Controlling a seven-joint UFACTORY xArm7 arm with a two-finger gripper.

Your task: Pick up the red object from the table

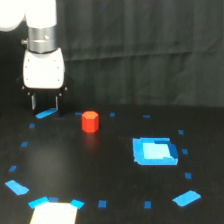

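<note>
I need to pick up the red object from the table, so I should next grab it around its upright sides with my gripper.
The red object (90, 121) is a short red-orange cylinder standing upright on the black table (110, 165), a little left of the middle. My gripper (45, 103) hangs from its white body at the upper left, to the exterior view's left of the cylinder and apart from it. Its two dark fingers point down with a visible gap and nothing between them, so it is open. The fingertips hover just above a blue tape mark (46, 114).
A large blue square patch (154, 151) lies to the exterior view's right of the cylinder. Small blue tape marks dot the surface in a ring. A pale patch (54, 213) sits at the bottom left edge. A dark curtain closes the back.
</note>
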